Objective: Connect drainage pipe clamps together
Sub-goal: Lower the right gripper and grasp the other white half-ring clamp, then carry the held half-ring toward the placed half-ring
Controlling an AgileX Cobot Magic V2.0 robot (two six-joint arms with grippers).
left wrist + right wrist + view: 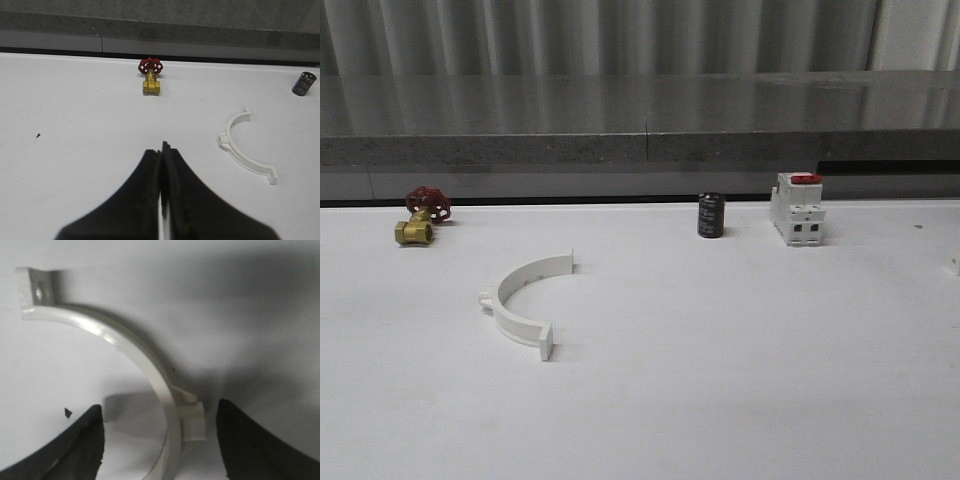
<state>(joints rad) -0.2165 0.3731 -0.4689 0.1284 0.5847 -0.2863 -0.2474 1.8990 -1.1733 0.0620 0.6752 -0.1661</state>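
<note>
My right gripper's fingers reach down around the clamp half beside its lug [192,420] in the right wrist view, so they should close now.
One white half-ring drainage pipe clamp [517,325] lies on the white table, left of centre, its open side facing right; it also shows in the left wrist view [245,161]. My left gripper [162,148] hangs over bare table well away from that clamp, shut with nothing between its fingers. A second clamp half [135,347] lies close under my right gripper [160,407]. That gripper is open. Its dark fingers stand on either side of the band near the side lug [192,420], without touching it. A flat end tab with a hole [36,290] shows at the arc's far end.
A brass valve with a red handwheel [418,225] sits at the back left. A black cylinder [710,215] and a white block with a red top [797,208] stand at the back right. A grey ledge [640,150] runs behind the table.
</note>
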